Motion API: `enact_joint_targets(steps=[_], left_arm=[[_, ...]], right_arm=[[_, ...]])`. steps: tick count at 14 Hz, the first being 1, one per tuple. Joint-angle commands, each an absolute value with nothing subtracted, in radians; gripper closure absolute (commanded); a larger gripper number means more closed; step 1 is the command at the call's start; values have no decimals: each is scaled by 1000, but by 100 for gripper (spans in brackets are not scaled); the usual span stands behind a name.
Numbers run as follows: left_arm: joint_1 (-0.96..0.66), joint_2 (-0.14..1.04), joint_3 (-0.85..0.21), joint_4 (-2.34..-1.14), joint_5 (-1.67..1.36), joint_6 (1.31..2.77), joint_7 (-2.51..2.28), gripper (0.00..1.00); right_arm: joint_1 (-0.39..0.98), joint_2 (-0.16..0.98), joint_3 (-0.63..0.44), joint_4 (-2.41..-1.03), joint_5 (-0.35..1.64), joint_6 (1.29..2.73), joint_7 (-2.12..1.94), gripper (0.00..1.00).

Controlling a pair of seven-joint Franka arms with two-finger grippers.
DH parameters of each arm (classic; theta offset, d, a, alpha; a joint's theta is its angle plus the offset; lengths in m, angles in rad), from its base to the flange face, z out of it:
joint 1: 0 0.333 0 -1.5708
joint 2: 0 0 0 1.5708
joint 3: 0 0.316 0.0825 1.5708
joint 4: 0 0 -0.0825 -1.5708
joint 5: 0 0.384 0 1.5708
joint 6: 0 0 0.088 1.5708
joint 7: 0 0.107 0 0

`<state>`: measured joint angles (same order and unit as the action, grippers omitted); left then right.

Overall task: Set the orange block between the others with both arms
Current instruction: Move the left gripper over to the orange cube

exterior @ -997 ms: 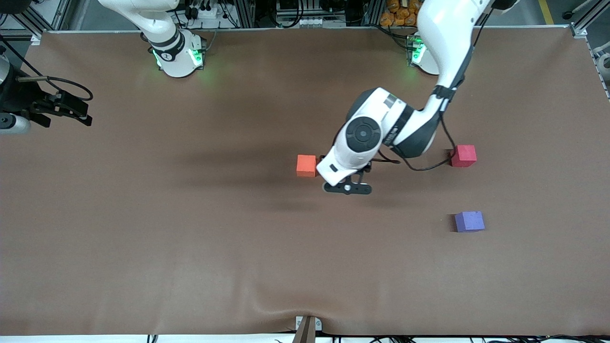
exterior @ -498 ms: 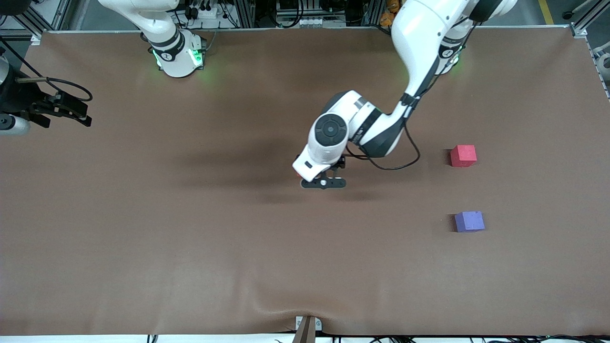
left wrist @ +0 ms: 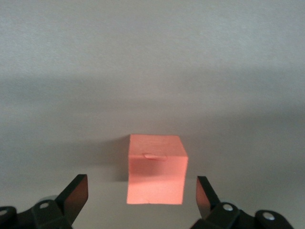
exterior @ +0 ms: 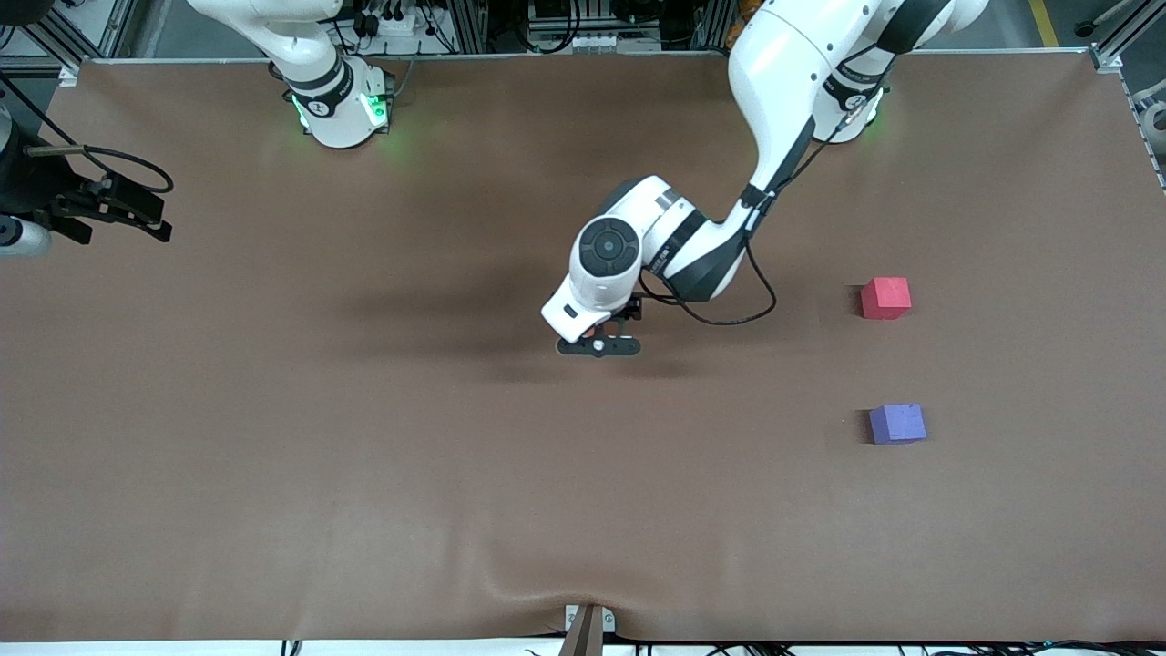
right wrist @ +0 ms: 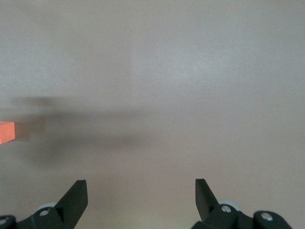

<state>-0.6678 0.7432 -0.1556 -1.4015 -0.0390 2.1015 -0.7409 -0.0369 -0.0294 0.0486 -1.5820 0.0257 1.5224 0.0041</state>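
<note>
I next need to grab the orange block by its opposite sides with my left gripper, so that I can set it between the red-pink and purple-blue cubes.
The orange block sits on the brown mat near the table's middle. In the front view the left arm's hand hides it. My left gripper hangs over it, open, with one finger on each side and a gap between each finger and the block. The red-pink cube and the purple-blue cube lie toward the left arm's end, the purple-blue one nearer the camera. My right gripper waits at the right arm's end, open with nothing in it. The orange block's edge shows in the right wrist view.
A black cable loops from the left wrist just above the mat. The mat has a wrinkle by its edge nearest the camera, where a metal bracket sticks up. Aluminium frames run along the robots' side.
The left arm has swung toward the right arm's end, and its hand now covers the orange block that showed beside it. The cubes and the right arm have stayed put.
</note>
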Motion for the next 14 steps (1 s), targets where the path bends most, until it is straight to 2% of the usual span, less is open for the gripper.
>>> enact_joint_targets(steps=[1, 14], left_arm=[[-680, 749, -146, -1387, -35, 2118, -733, 0], [-712, 801, -143, -1399, -17, 2169, -775, 0]], right_arm=[[-54, -29, 60, -1571, 11, 1517, -8, 0], [-54, -29, 60, -1571, 11, 1517, -8, 0]])
